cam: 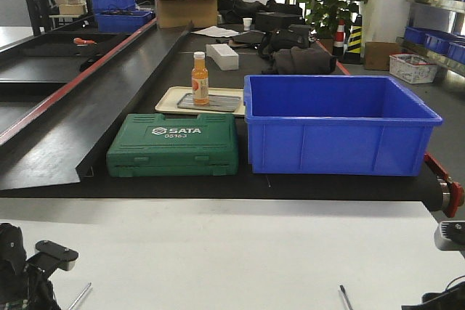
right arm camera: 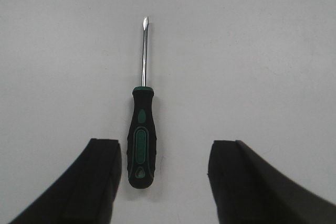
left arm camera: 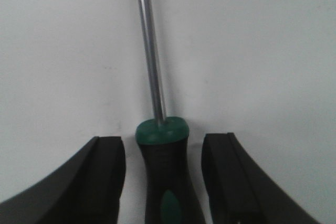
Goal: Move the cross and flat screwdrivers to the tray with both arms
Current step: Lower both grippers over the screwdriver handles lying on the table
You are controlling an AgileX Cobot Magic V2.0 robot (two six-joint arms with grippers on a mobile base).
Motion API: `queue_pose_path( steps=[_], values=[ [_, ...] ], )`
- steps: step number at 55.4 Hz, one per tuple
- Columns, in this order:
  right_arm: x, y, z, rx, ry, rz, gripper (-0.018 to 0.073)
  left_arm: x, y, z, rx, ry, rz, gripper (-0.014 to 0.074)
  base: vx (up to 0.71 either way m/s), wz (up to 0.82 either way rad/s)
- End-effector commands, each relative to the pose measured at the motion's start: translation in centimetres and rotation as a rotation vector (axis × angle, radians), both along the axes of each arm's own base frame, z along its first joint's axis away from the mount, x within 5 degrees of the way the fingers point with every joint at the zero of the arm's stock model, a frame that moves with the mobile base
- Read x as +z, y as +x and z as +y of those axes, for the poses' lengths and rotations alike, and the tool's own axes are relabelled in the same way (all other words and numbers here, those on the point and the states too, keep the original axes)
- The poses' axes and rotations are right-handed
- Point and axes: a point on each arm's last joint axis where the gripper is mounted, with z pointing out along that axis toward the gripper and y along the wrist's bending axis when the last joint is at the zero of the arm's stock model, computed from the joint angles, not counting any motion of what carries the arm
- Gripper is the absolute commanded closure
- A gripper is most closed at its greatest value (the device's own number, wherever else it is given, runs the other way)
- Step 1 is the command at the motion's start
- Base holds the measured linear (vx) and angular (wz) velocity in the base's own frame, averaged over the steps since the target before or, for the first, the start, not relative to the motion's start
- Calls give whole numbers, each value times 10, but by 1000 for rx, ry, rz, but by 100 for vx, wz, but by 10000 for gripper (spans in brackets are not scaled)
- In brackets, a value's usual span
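Note:
The screwdriver should go to the tray, so my left gripper should grab its handle's green-collared end [left arm camera: 165, 142].
In the left wrist view a screwdriver with a green-and-black handle [left arm camera: 164, 166] lies on the white table, its steel shaft [left arm camera: 149, 51] pointing away. My left gripper [left arm camera: 164, 148] is open, one finger on each side of the handle with a small gap on both sides. In the right wrist view the other screwdriver [right arm camera: 142, 140] lies whole on the table. My right gripper [right arm camera: 164, 150] is open and wide, with the handle's end between its fingers, nearer the left one. The grey metal tray [cam: 221, 104] sits far back on the black belt, inside a cream tray.
An orange bottle [cam: 200, 78] stands on the grey tray. A green SATA case [cam: 174, 144] and a deep blue crate [cam: 338, 125] stand on the belt between the white table [cam: 232, 252] and the tray. Both screwdriver shafts [cam: 80, 295] show at the table's near edge.

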Motion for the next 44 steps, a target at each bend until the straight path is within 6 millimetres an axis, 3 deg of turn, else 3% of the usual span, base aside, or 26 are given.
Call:
queue_pose_path(
  steps=[1,18,28,35,44],
  values=[
    [17,6,-1,5,-9,-103,97,22,6,0,12,-12,-71,142,0,0],
    [-1,21,0,2,-5,-17,97,21,9,0,14,-9,-107,142,0,0],
    [-8,51,4,45,-32,84,97,20,9,0,13,-10,-100,142,0,0],
    [-12,79,17,101,-49,118,97,20,8,0,13,-10,-90,142,0,0],
    [-31,108,31,140,-58,205,97,20,8,0,24,-12,-89,142,0,0]
  ],
)
